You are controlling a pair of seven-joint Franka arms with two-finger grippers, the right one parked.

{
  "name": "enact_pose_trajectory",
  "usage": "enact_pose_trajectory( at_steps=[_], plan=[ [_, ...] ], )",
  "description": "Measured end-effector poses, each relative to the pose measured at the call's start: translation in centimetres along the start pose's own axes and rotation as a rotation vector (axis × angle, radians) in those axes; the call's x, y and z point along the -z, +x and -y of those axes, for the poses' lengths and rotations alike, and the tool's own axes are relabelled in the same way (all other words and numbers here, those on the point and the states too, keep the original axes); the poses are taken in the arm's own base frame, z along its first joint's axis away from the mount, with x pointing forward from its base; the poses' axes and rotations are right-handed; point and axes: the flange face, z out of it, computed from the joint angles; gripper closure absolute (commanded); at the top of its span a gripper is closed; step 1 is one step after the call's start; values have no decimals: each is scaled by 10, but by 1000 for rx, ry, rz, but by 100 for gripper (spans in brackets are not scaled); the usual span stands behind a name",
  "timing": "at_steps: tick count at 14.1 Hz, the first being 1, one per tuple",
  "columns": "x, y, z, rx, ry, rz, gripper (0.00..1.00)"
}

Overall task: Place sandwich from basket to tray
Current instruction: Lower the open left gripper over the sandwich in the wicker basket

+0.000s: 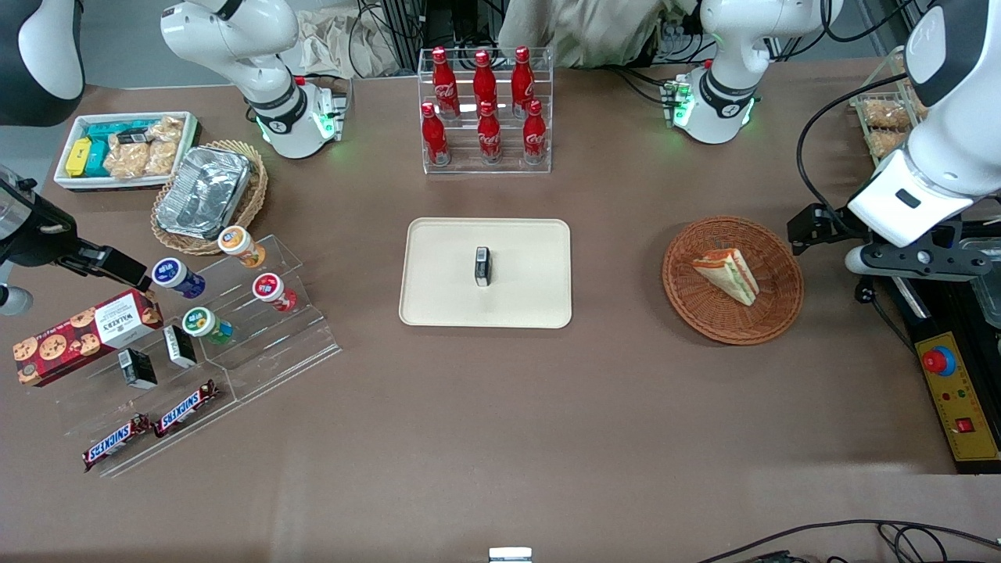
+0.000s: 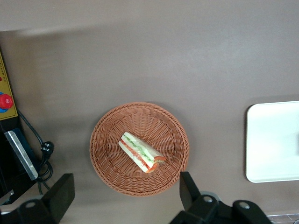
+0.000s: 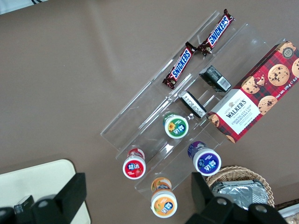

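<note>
The narrow end of the sandwich is the part my gripper needs to grab next, so that the sandwich can go on the tray.
The sandwich (image 1: pixel 729 274) (image 2: pixel 140 151), a pale wedge with red and green filling, lies in the round reddish-brown basket (image 1: pixel 696 305) (image 2: pixel 107 158). The cream tray (image 1: pixel 438 297) (image 2: pixel 271 140) sits mid-table beside the basket, toward the parked arm's end, and a small black box (image 1: pixel 482 266) stands on it. My gripper (image 1: pixel 911 262) (image 2: pixel 125 196) hovers high above the table beside the basket, toward the working arm's end. It is open wide, with nothing between its fingers (image 2: pixel 189 191).
A rack of red cola bottles (image 1: pixel 485 109) stands farther from the front camera than the tray. An acrylic stand with cups and snack bars (image 1: pixel 235 313), a cookie box (image 1: pixel 86 336) and a foil container (image 1: pixel 205 191) lie toward the parked arm's end. A yellow control box (image 1: pixel 958 395) sits beside the basket.
</note>
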Motion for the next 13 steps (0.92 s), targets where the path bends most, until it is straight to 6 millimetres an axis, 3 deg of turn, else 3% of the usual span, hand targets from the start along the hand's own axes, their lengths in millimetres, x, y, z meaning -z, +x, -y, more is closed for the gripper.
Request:
enact_pose_trajectory(
  at_steps=[5, 8, 11, 13],
  plan=[
    [-1, 0, 2, 3, 2, 5, 0],
    [-18, -9, 7, 15, 6, 47, 0],
    [-39, -35, 21, 44, 16, 57, 0],
    [-67, -62, 25, 70, 27, 4, 0]
  ],
)
